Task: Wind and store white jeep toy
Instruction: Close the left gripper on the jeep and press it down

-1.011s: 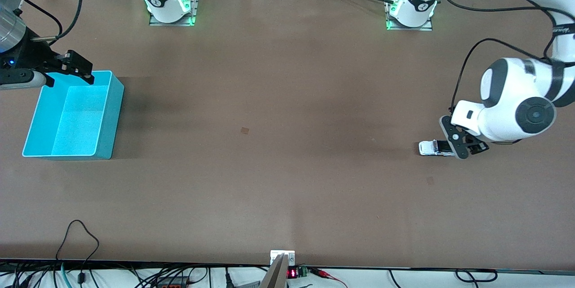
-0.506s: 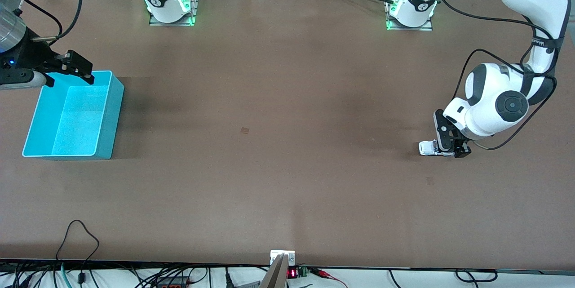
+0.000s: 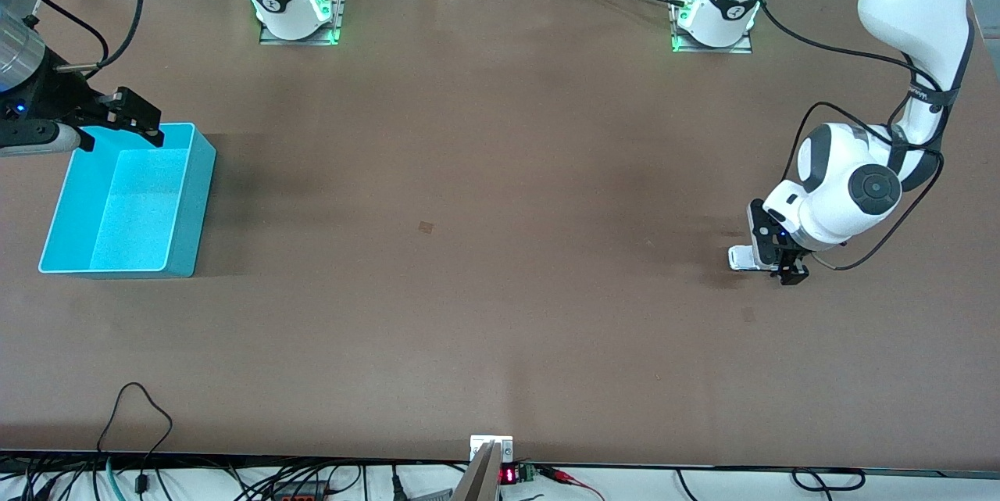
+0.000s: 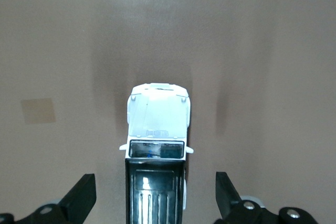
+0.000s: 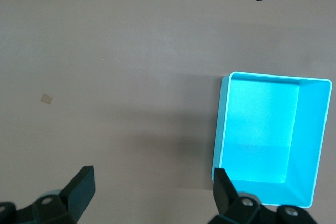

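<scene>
My left gripper is open, and in the left wrist view its fingers are beside the black roof of the jeep (image 4: 155,190), so it should close on the jeep now.
The white jeep toy (image 3: 741,257), boxy with a black roof panel, stands on the table toward the left arm's end. It also shows in the left wrist view (image 4: 158,124). My left gripper (image 3: 782,260) is low over the jeep's rear part, open, with one finger on each side of the black roof and a gap on both sides (image 4: 154,192). The turquoise bin (image 3: 195,196) stands empty toward the right arm's end, also in the right wrist view (image 5: 222,129). My right gripper (image 3: 129,122) waits open and empty above the bin's corner (image 5: 152,187).
A small darker square mark (image 3: 426,227) lies on the brown table near its middle, and another (image 3: 748,314) lies nearer the front camera than the jeep. Cables hang along the table's front edge (image 3: 141,407).
The left arm has lowered its open gripper to straddle the jeep's rear. The jeep and the right arm have not moved.
</scene>
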